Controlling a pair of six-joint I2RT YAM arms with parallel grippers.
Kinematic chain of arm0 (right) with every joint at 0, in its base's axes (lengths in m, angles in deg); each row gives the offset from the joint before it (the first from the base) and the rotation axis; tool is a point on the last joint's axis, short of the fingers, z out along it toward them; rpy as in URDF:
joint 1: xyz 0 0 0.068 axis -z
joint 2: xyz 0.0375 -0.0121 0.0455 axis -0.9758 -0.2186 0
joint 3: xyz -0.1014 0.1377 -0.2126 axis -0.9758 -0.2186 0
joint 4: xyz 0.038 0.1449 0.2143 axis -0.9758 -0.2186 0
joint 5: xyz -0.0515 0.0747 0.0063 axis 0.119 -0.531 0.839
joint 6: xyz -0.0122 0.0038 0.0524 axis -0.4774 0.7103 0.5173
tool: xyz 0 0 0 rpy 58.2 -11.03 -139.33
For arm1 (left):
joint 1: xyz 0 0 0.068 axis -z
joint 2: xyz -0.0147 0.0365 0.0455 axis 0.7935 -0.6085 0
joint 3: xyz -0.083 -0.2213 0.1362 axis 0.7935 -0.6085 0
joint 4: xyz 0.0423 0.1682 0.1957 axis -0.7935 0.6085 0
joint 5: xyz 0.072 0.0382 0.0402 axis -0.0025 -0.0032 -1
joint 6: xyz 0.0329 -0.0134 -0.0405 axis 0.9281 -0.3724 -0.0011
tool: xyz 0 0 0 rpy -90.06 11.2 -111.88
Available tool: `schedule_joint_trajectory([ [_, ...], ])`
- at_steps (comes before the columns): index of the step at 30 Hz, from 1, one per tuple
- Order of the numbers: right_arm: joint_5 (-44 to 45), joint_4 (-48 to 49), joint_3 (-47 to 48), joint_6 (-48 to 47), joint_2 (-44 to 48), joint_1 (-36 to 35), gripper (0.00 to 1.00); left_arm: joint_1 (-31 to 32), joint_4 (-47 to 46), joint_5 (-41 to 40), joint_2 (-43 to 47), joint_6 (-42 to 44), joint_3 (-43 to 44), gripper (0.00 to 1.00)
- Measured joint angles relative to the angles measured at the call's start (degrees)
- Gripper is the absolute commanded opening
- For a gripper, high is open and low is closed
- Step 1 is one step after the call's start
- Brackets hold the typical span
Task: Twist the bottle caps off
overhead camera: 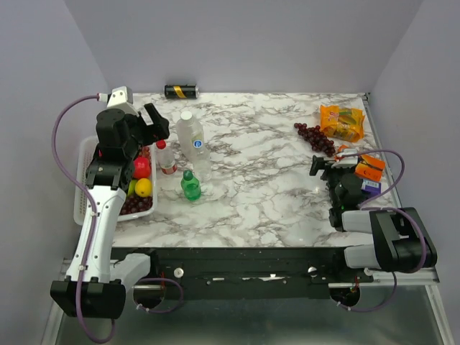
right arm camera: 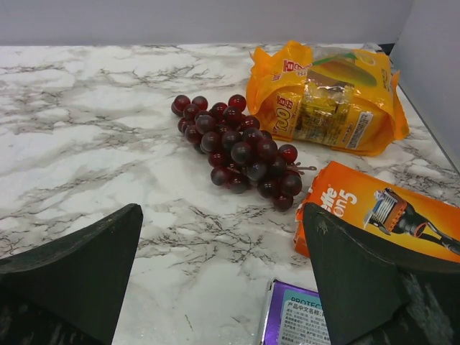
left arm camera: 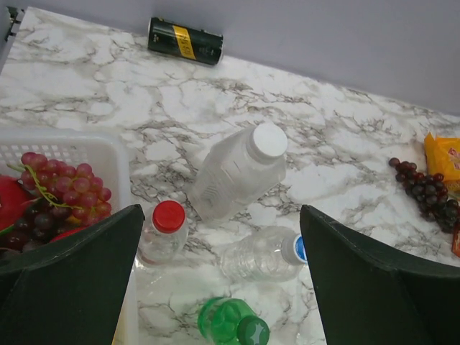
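The left gripper reaches the clear blue-capped bottle next and grabs its capped top (overhead camera: 197, 145) (left arm camera: 296, 249), which leaves the bottle's body free to hand over for unscrewing.
Four bottles stand upright at the table's left. The small green bottle (overhead camera: 190, 185) (left arm camera: 231, 323) is nearest. The small clear red-capped bottle (overhead camera: 166, 158) (left arm camera: 164, 231) stands beside the basket. A clear blue-capped bottle (overhead camera: 200, 159) (left arm camera: 262, 255) and a larger white-capped bottle (overhead camera: 190, 129) (left arm camera: 237, 171) stand behind. All caps are on. My left gripper (overhead camera: 157, 123) (left arm camera: 219, 280) is open and empty, held above the bottles. My right gripper (overhead camera: 325, 167) (right arm camera: 223, 277) is open and empty, low at the table's right.
A white basket (overhead camera: 85, 154) (left arm camera: 108, 154) of fruit sits at the left edge. A black-and-gold can (overhead camera: 181, 91) (left arm camera: 185, 41) lies at the back. Grapes (overhead camera: 315, 136) (right arm camera: 237, 144), an orange snack bag (overhead camera: 342, 122) (right arm camera: 327, 97), an orange box (right arm camera: 377, 208) and a purple pack (right arm camera: 298, 316) lie right.
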Motion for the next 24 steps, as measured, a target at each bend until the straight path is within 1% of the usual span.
schedule_joint_trajectory([
  [3, 0.0, -0.9, -0.1, 0.0, 1.4, 0.0, 1.00, 0.0, -0.9, 1.4, 1.9, 0.4, -3.3, 0.99],
  [5, 0.0, -2.9, 0.0, -0.1, 4.5, 0.0, 1.00, 0.0, -1.6, 2.8, 3.2, 0.8, -5.1, 0.99],
  [8, -0.9, -7.6, 0.3, -0.4, 11.6, 0.0, 1.00, 0.4, -3.9, 6.1, 4.8, 1.6, -7.5, 0.99],
  [11, -0.6, -14.1, 2.1, 1.7, 19.0, 0.0, 1.00, 2.8, -5.6, 8.1, 5.3, 3.2, -9.0, 0.99],
  [15, 1.5, -25.0, 7.2, 7.7, 27.8, 0.0, 1.00, 11.0, -5.1, 5.7, 3.2, 7.6, -8.9, 0.99],
  [17, 4.2, -30.9, 10.3, 11.6, 30.7, 0.0, 1.00, 13.9, -4.5, 4.2, 2.1, 9.2, -8.9, 0.99],
  [19, 7.3, -37.6, 13.1, 15.4, 33.5, 0.0, 1.00, 16.5, -4.2, 2.4, 0.5, 10.8, -9.0, 0.99],
  [23, 9.0, -46.3, 15.2, 17.9, 38.4, 0.0, 1.00, 20.5, -3.9, -1.9, -2.5, 12.9, -9.0, 0.99],
  [24, 9.0, -48.0, 15.4, 18.3, 39.8, 0.0, 1.00, 21.2, -3.8, -2.8, -3.6, 13.3, -9.0, 0.95],
])
